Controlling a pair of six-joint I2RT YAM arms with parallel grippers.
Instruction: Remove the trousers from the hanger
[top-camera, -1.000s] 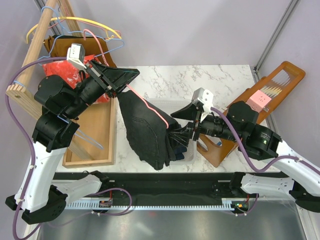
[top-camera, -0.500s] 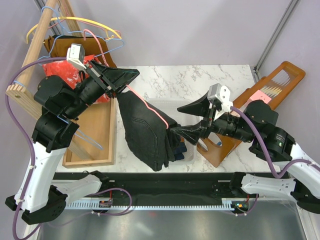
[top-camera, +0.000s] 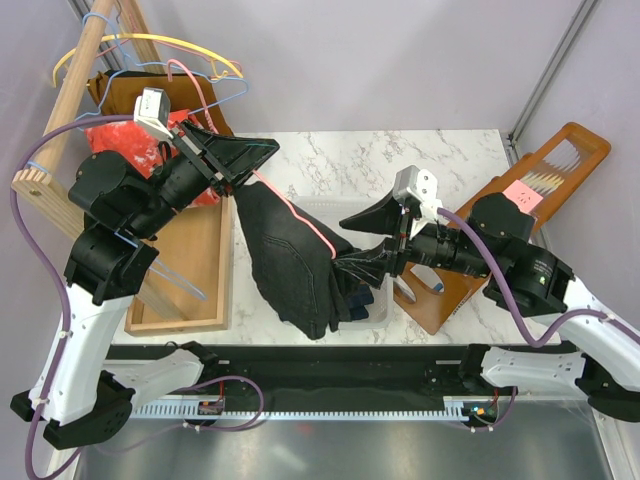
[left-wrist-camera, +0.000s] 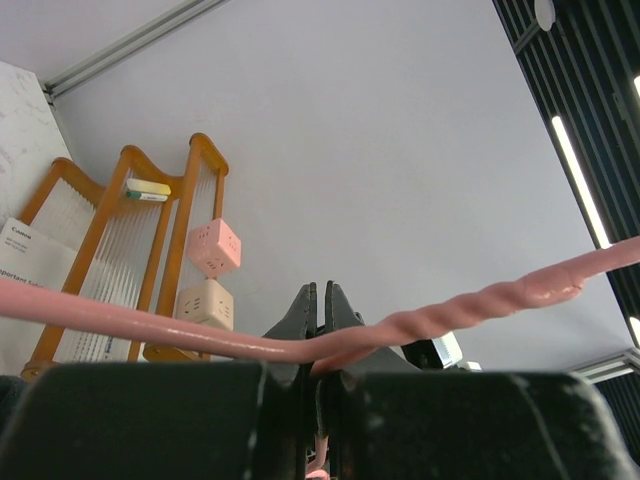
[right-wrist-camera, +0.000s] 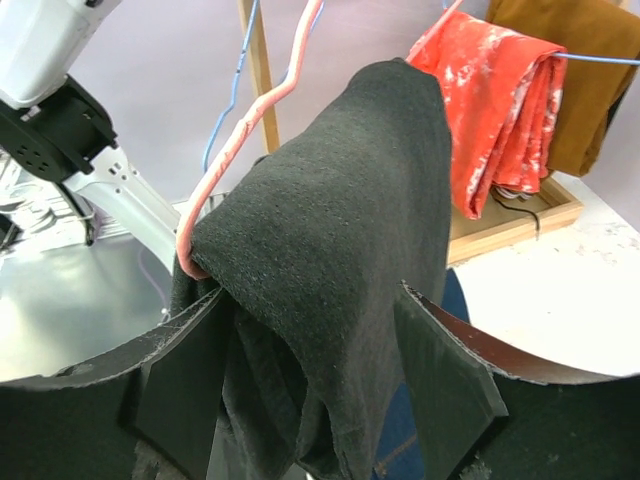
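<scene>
The black trousers need to come off the held hanger, so my right gripper will next grab them across their folded drape, with a finger on each side.
Black trousers hang folded over the bar of a pink hanger above the table. My left gripper is shut on the hanger's twisted wire, holding it up. In the right wrist view the trousers drape over the hanger. My right gripper is open, one finger against the cloth's left side and the other a little off its right side. A strip of dark blue denim trousers shows below the black pair.
A wooden rack at the left carries yellow and blue hangers, a red mottled cloth and a brown garment above a wooden tray. A clear bin sits mid-table. An orange wooden rack with a pink cube lies right.
My right gripper drew back to the right, then came left again to straddle the black trousers' hanging fold. The left gripper and the hanger have stayed put.
</scene>
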